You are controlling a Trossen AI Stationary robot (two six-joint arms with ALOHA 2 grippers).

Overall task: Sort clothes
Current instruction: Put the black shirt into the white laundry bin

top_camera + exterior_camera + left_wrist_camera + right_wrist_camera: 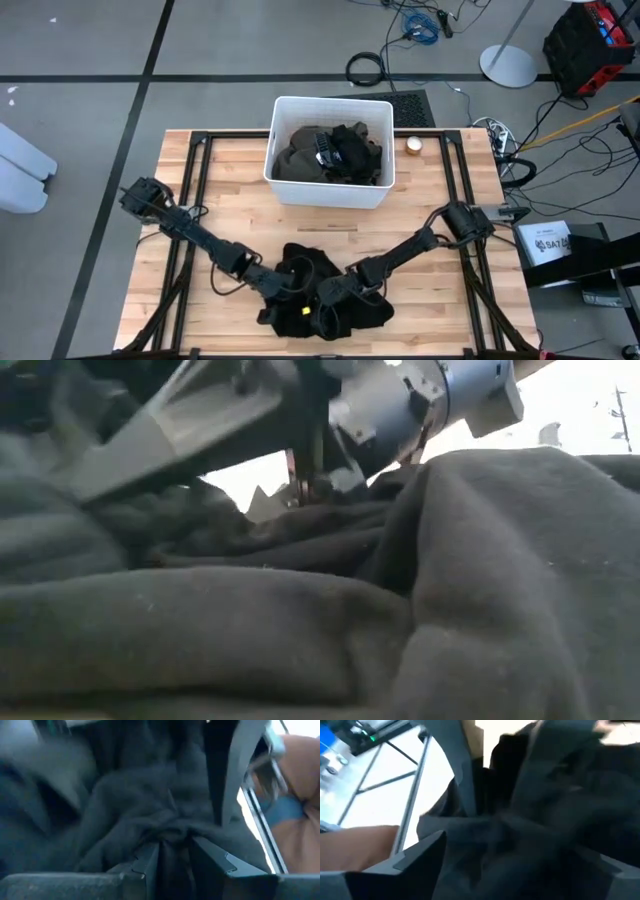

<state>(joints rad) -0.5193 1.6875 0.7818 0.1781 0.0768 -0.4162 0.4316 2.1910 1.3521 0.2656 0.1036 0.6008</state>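
My right gripper needs to sort the black garment into the white bin, so it should next grab the garment by its bunched middle fold [352, 315].
A black garment [340, 312] lies crumpled on the table near its front edge, filling the low view [450, 580]. My left gripper [297, 290] comes in from the left and is shut on a bunch of its cloth [150, 805]. From the right, my right gripper [330, 297] stands open at the same garment, dark cloth [560, 795] lying between its wide-spread fingers [427, 847]. More dark clothes [330, 150] lie in a heap inside the white bin. My left gripper pinches a gathered fold of the black garment [172, 827] between its two fingers; several layers bunch up there. It comes slanting down from the table's left. The garment lies slack on the table. My right gripper's open fingers straddle the cloth; whether they touch it I cannot tell.
The white bin [283, 185] stands at the table's far middle. A small round brown object [413, 145] sits beside it on the right. Black frame rails [200, 170] run along the table's sides. Bare wood [240, 200] lies between the bin and the garment.
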